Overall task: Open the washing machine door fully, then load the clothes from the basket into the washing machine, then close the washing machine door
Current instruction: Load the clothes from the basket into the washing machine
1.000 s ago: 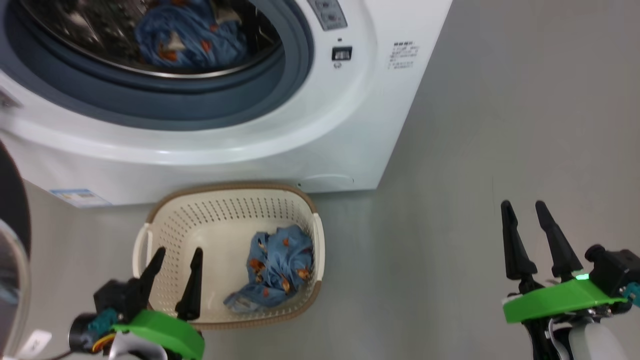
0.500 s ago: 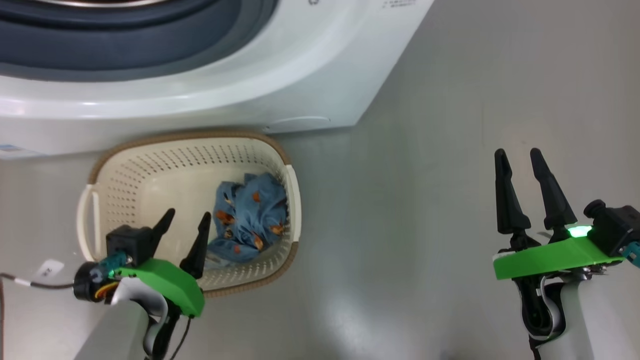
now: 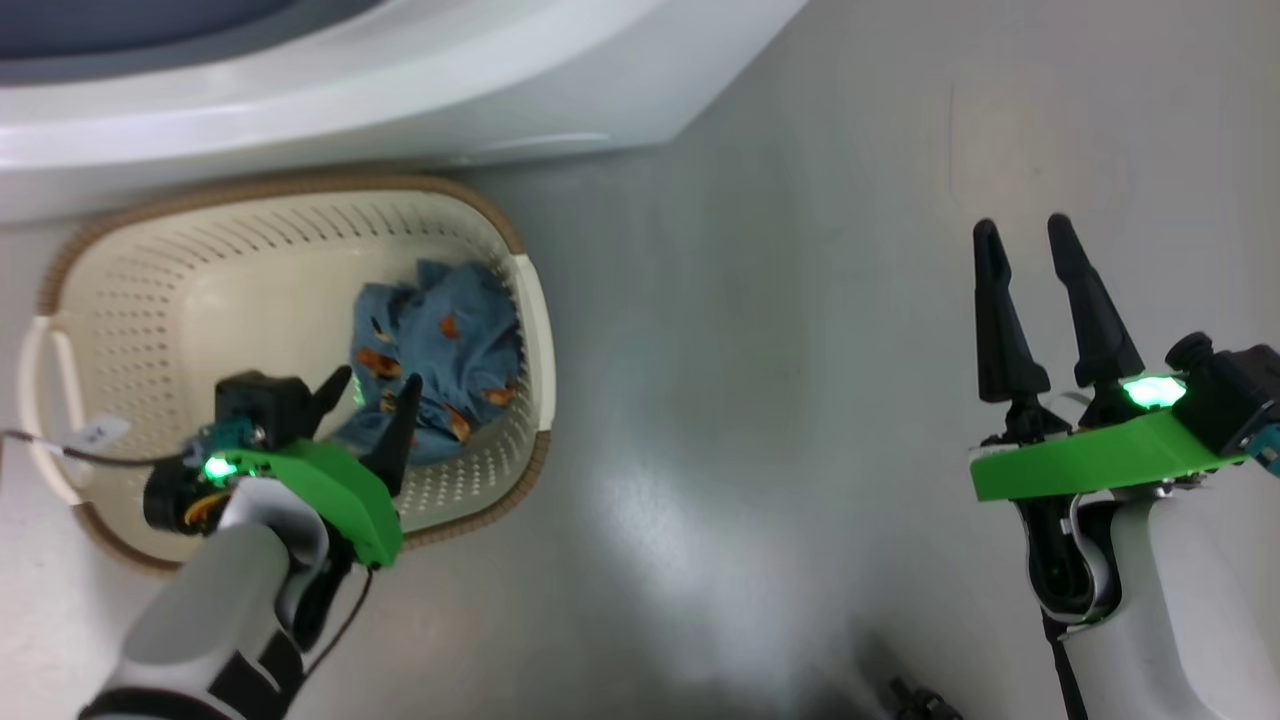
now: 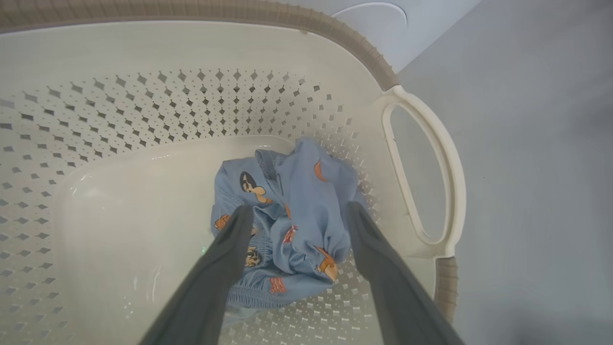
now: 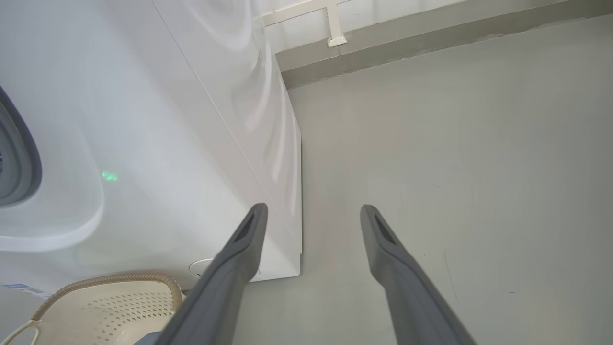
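Note:
My left gripper grabs the light blue garment by its bunched printed folds next, to load the washing machine point(image 3: 400, 70) from the basket point(image 3: 150, 260).
The cream basket point(image 3: 150, 260) with a brown rim stands on the floor in front of the white washing machine point(image 3: 400, 70). A light blue garment of the clothes point(image 3: 440, 340) printed with orange figures lies bunched at the basket's right end. My left gripper point(image 3: 375, 385) hangs open above the basket, over that garment; in the left wrist view its fingers straddle the clothes point(image 4: 292, 211) without touching the basket point(image 4: 143, 96). My right gripper point(image 3: 1020, 230) stands open and empty over bare floor far to the right. The washing machine door is out of view.
The washer's lower right corner point(image 5: 287, 258) meets the grey floor point(image 3: 760, 350) beside the basket point(image 5: 119, 302). A skirting strip point(image 5: 412, 43) runs along the wall behind the machine. A thin cable with a white tag point(image 3: 95, 432) trails from my left wrist.
The head camera has tilted down, so the drum and its garment left the picture. My left gripper has moved right and lower above the basket, over the blue garment. The right arm has moved lower too.

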You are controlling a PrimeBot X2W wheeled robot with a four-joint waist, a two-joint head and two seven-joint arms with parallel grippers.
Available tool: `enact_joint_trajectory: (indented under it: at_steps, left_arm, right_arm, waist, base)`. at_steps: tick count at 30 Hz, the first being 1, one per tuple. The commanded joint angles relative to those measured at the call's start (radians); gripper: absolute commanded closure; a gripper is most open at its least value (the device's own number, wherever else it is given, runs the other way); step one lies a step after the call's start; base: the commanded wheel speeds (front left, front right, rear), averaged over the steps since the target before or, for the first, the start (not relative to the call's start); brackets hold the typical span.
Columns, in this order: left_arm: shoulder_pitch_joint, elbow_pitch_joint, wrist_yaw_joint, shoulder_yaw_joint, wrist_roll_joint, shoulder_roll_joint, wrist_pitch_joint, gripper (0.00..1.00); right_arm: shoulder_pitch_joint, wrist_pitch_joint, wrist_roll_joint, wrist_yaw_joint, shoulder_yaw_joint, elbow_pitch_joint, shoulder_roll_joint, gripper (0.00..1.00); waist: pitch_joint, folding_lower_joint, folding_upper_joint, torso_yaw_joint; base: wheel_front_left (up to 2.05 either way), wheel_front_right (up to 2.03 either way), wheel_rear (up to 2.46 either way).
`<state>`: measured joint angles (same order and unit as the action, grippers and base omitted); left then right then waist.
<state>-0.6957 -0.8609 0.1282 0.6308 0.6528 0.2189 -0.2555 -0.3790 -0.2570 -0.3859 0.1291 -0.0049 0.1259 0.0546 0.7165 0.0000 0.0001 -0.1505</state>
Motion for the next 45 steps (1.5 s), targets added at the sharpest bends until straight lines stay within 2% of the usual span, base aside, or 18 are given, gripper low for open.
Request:
enact_joint_trajectory:
  at_steps: [1, 6, 13, 29, 30, 31, 32, 45]
  left_arm:
    - [-0.017, 0.001, 0.002, 0.006, 0.034, 0.043, -0.006, 0.0]
    - [-0.085, -0.011, 0.002, 0.135, 0.156, 0.093, -0.006, 0.0]
    - [-0.165, -0.026, 0.002, 0.293, 0.303, 0.134, -0.006, 0.0]
    - [-0.301, 0.005, 0.002, 0.593, 0.554, 0.183, 0.012, 0.0]
    - [-0.305, 0.006, 0.002, 0.603, 0.563, 0.185, 0.012, 0.4]
    - [-0.308, 0.007, 0.002, 0.611, 0.571, 0.186, 0.012, 0.85]
    - [-0.31, 0.01, 0.002, 0.618, 0.579, 0.186, 0.012, 1.0]
    - [-0.307, 0.015, 0.002, 0.637, 0.663, 0.179, -0.004, 1.0]
  right_arm:
    - [0.004, -0.005, -0.017, 0.002, 0.027, -0.026, -0.004, 0.0]
    - [-0.014, -0.005, -0.025, 0.002, 0.034, -0.037, -0.004, 0.0]
    - [-0.022, -0.005, -0.037, 0.002, 0.041, -0.052, -0.004, 0.0]
    - [-0.038, -0.005, -0.045, 0.002, 0.059, -0.084, -0.004, 0.0]
    - [-0.037, -0.005, -0.045, 0.002, 0.059, -0.085, -0.004, 0.0]
    - [-0.037, -0.005, -0.045, 0.002, 0.059, -0.087, -0.004, 0.0]
    - [-0.037, -0.005, -0.046, 0.002, 0.059, -0.088, -0.004, 0.0]
    - [-0.037, -0.005, -0.045, 0.002, 0.035, -0.076, -0.004, 0.0]
  waist:
    - [0.054, 0.0, -0.0001, -0.028]
    - [0.092, 0.0, -0.0001, -0.046]
    - [0.137, 0.0, -0.0001, -0.064]
    - [0.21, 0.0, -0.0001, -0.092]
    - [0.21, 0.0, -0.0001, -0.093]
    - [0.209, 0.0, -0.0001, -0.093]
    - [0.208, 0.0, -0.0001, -0.094]
    - [0.136, 0.0, -0.0001, -0.062]
  base:
    - [0.0, 0.0, 0.0]
    - [0.0, 0.0, 0.0]
    - [0.0, 0.0, 0.0]
    - [0.0, 0.0, 0.0]
    - [0.0, 0.0, 0.0]
    - [0.0, 0.0, 0.0]
    - [0.0, 0.0, 0.0]
    - [0.0, 0.0, 0.0]
